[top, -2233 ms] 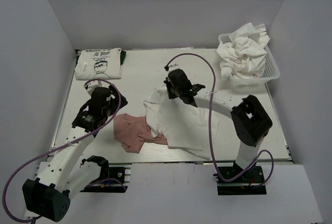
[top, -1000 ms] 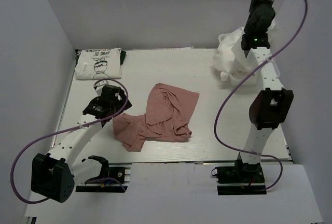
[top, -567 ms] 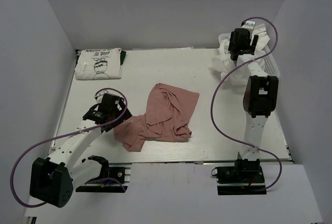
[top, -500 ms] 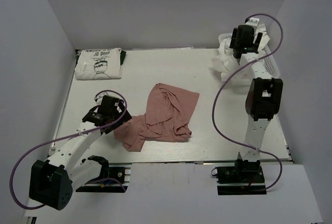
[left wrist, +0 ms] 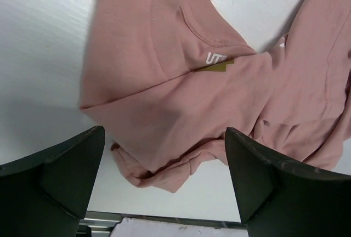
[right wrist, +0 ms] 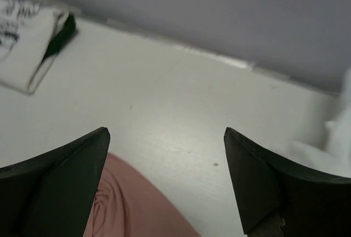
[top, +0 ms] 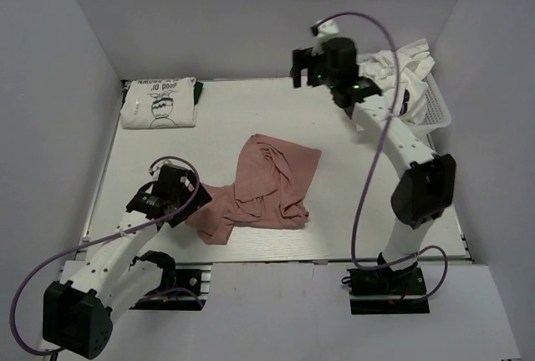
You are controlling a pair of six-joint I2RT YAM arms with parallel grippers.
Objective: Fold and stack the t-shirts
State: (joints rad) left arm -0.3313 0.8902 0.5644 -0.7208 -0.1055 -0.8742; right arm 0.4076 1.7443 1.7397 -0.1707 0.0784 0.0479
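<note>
The pink t-shirt needs to be stretched out flat for folding, so my right gripper will next grab it by its back edge, away from the collar.
A dusty pink t-shirt [top: 266, 184] lies crumpled in the middle of the table. My left gripper [top: 184, 202] hovers open over the shirt's left edge. In the left wrist view the collar and label [left wrist: 216, 61] show, with the gripper [left wrist: 163, 138] wide open above the fabric and holding nothing. A folded white t-shirt with black print [top: 159, 102] rests at the back left. My right gripper [top: 303, 67] is raised over the back of the table, open and empty [right wrist: 164, 133]. Below it I see the pink t-shirt's edge [right wrist: 126, 209] and the folded printed t-shirt [right wrist: 27, 45].
A white basket [top: 440, 112] at the back right holds crumpled white t-shirts [top: 414, 56]; the right arm partly covers them. Grey walls enclose the table on three sides. The metal rail of the table's near edge [left wrist: 164, 223] shows just beyond the pink shirt.
The right arm has left the basket and swung left over the back of the table, its gripper now open. The left gripper slid slightly toward the near edge, staying open.
</note>
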